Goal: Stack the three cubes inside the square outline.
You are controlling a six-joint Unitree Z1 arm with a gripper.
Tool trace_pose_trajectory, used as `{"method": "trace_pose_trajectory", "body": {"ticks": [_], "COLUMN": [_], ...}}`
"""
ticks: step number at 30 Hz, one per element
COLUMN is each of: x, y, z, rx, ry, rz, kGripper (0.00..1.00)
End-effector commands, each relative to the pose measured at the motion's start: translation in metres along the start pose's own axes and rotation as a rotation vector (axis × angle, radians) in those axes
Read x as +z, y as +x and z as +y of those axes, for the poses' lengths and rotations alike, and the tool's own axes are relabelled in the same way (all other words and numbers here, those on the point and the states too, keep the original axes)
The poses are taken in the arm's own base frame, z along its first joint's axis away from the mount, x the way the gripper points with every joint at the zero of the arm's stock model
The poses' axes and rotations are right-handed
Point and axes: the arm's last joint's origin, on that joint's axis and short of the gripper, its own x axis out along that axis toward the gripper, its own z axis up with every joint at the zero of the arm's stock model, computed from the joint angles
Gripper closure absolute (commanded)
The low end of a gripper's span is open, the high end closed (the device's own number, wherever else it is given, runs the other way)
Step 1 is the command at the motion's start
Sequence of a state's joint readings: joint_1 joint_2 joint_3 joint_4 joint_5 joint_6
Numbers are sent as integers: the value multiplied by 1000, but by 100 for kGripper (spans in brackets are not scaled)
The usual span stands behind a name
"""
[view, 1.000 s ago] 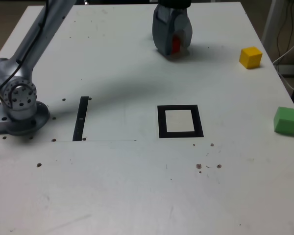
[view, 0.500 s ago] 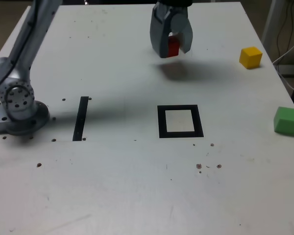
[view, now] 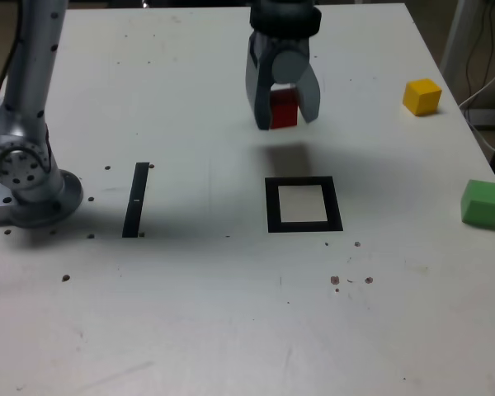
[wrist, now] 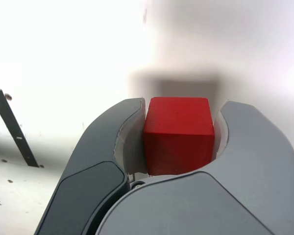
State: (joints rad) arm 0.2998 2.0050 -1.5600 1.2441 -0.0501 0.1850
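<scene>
I need to move the red cube (view: 283,108) to the square outline (view: 304,204) before I let go of it. The cube hangs short of the outline in the exterior view.
My gripper (view: 283,111) hangs above the table, shut on the red cube (view: 283,108), which fills the space between the jaws in the wrist view (wrist: 179,133). It hovers a little beyond the square outline (view: 304,204), a thick black frame with a white inside, which has nothing in it. The yellow cube (view: 421,96) sits at the far side towards the exterior view's right. The green cube (view: 482,202) rests near the table's edge at the exterior view's right.
A thin black strip (view: 136,198) lies on the table at the exterior view's left of the outline and shows in the wrist view (wrist: 12,127) too. The arm's grey base (view: 26,177) stands at the left edge. Cables hang off the table's right side.
The gripper has lifted the red cube off the table at the far side and carried it nearer, towards the square outline. The yellow and green cubes have stayed put.
</scene>
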Motion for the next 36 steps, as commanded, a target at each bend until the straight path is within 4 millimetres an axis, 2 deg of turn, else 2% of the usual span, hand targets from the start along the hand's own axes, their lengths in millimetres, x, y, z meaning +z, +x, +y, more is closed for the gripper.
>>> {"method": "trace_pose_trajectory", "body": {"ticks": [1, 9, 16, 27, 36], "x": [-4, -9, -9, 0, 12], "y": [-1, 9, 18, 32, 49], "z": [-17, -62, -87, -105, -109], "rx": [5, 10, 12, 24, 22], "ry": [31, 121, 184, 242, 258], "rz": [-12, 0, 0, -1, 10], "kGripper": [69, 69, 69, 69, 69]}}
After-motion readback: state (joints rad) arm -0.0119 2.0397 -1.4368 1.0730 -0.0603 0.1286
